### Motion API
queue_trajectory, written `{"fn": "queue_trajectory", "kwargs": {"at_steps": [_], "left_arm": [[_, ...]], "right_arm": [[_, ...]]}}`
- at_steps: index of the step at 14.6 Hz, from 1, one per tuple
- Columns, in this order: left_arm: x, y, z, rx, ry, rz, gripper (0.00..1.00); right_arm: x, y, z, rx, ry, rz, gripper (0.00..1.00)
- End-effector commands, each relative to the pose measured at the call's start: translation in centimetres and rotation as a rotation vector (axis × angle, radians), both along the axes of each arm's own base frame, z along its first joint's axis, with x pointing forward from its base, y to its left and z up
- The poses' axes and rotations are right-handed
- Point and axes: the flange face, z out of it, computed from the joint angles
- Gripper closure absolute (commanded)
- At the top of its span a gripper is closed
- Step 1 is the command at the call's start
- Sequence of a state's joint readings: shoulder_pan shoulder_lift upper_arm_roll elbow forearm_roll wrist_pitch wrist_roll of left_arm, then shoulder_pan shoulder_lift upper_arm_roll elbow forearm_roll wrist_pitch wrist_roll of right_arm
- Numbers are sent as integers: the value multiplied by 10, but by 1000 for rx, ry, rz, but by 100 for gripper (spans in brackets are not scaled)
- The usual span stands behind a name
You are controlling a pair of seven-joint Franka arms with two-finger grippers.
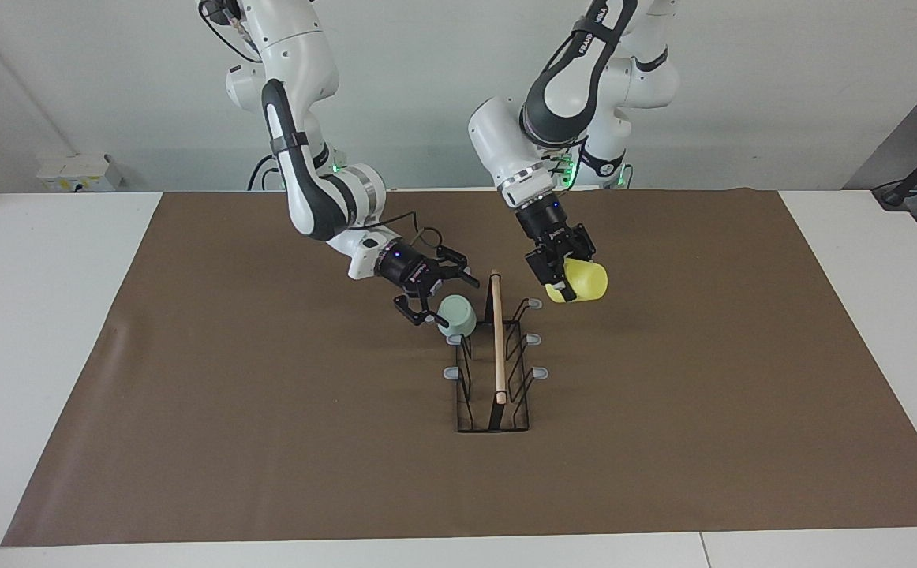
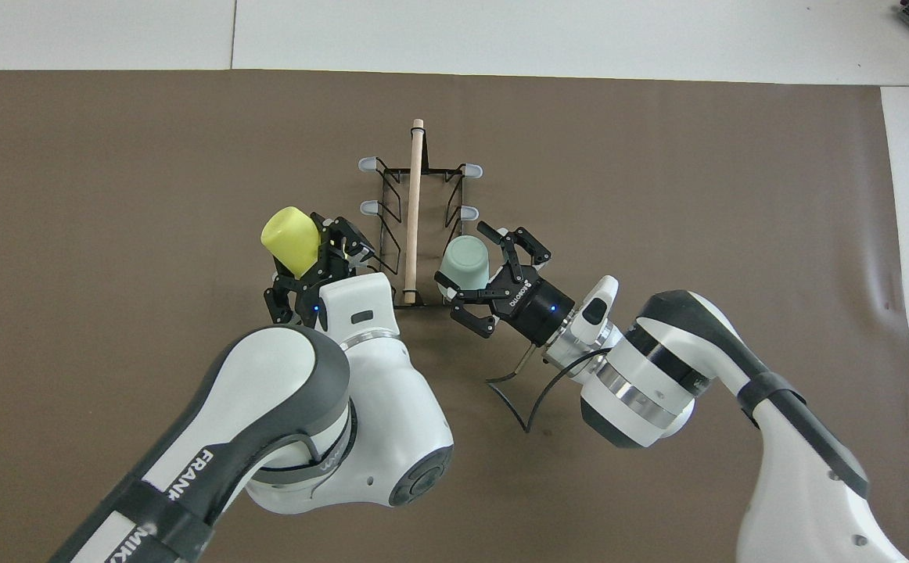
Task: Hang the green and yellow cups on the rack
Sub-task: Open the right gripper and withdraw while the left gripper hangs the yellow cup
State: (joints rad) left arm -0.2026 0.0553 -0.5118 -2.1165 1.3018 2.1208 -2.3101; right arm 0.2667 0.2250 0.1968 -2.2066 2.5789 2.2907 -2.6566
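Observation:
The yellow cup hangs short of the black wire rack's near peg and would fall if I opened now, so my left gripper should stay closed on it and move about 6 cm toward the rack and about 4 cm down first, then let go.
The black wire rack with its wooden dowel stands mid-table; it also shows in the overhead view. The mint green cup sits tilted on the rack's prong nearest the robots, on the right arm's side; it also shows from overhead. My right gripper is open, its fingers spread on either side of the cup with a gap at the upper one. My left gripper is shut on the yellow cup and holds it in the air beside the rack's nearest prong on the left arm's side.
A brown mat covers the table, with white table at both ends. Other grey-tipped prongs stick out from both sides of the rack. A black cable loops at the right wrist.

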Motion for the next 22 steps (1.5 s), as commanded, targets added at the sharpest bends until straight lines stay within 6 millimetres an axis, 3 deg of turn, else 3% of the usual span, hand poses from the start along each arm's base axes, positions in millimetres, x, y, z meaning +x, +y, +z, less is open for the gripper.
{"fn": "queue_trajectory", "kwargs": {"at_steps": [1,2,4,13,15,16,19,22], "left_arm": [[5,-18,-12,14,-47,25,100],[13,-26,-13,14,-66,37,100],[13,-41,-36,59,-53,52,100],[-6,-64,-47,59,-54,27,100],[-7,-63,-48,61,-48,37,38],[-7,-62,-46,63,-53,43,21],[-6,-62,-38,64,-62,42,17],[-3,-61,-30,56,-73,42,15]], "right_arm": [[-3,-20,36,-48,0,-121,0],[-2,-25,43,-53,-9,-126,0],[3,-40,48,-95,-26,-121,0],[39,-151,67,-507,-166,-18,0],[53,-179,74,-596,-199,19,0],[57,-185,78,-622,-194,46,0],[71,-207,96,-684,-158,94,0],[77,-213,111,-738,-73,123,0]]}}
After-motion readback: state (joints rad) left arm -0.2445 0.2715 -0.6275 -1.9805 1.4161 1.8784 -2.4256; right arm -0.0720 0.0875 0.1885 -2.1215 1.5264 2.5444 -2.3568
